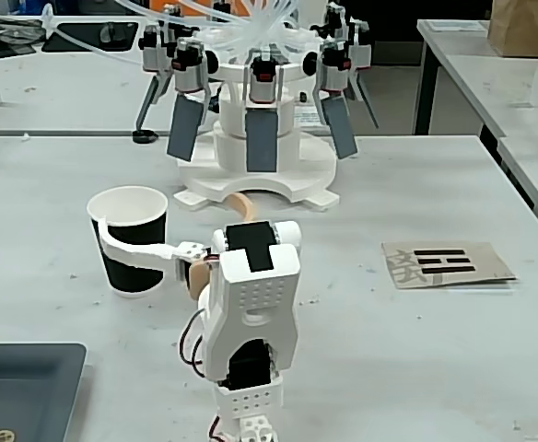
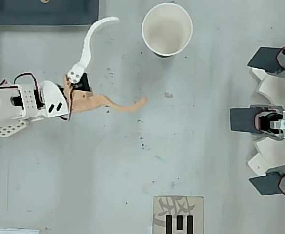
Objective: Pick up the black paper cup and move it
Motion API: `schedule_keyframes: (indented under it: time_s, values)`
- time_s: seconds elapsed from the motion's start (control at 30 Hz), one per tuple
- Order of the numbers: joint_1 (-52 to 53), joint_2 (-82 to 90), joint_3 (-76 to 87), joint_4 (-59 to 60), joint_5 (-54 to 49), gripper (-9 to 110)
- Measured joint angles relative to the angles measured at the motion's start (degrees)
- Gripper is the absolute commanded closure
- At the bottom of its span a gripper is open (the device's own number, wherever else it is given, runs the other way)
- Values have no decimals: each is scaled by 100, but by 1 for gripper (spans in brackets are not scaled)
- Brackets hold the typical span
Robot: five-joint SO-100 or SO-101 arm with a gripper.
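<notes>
My gripper should next grab the black paper cup by its black side (image 1: 122,274) to move it across the grey table.
The black paper cup (image 1: 145,235) stands upright on the grey table, left of the arm in the fixed view; the overhead view shows its white inside (image 2: 167,29) near the top. My gripper (image 2: 128,60) is open wide, with nothing held. Its white curved finger (image 2: 91,39) reaches toward the cup's left side and, in the fixed view, crosses in front of the black wall. The tan finger (image 2: 118,105) points well below the cup in the overhead view. The cup sits just beyond the fingertips, close to the white finger, apart from both.
A white machine with grey paddles (image 1: 260,138) stands behind the cup, at the right edge (image 2: 269,119) in the overhead view. A cardboard piece with black marks (image 1: 444,264) lies right of the arm. A dark tray (image 1: 20,387) occupies the near-left corner.
</notes>
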Motion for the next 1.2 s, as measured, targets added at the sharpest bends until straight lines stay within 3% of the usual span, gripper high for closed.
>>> schedule_keyframes:
  time_s: [1.2]
  values:
    - [-694,-3771,-3806,299,-79,49]
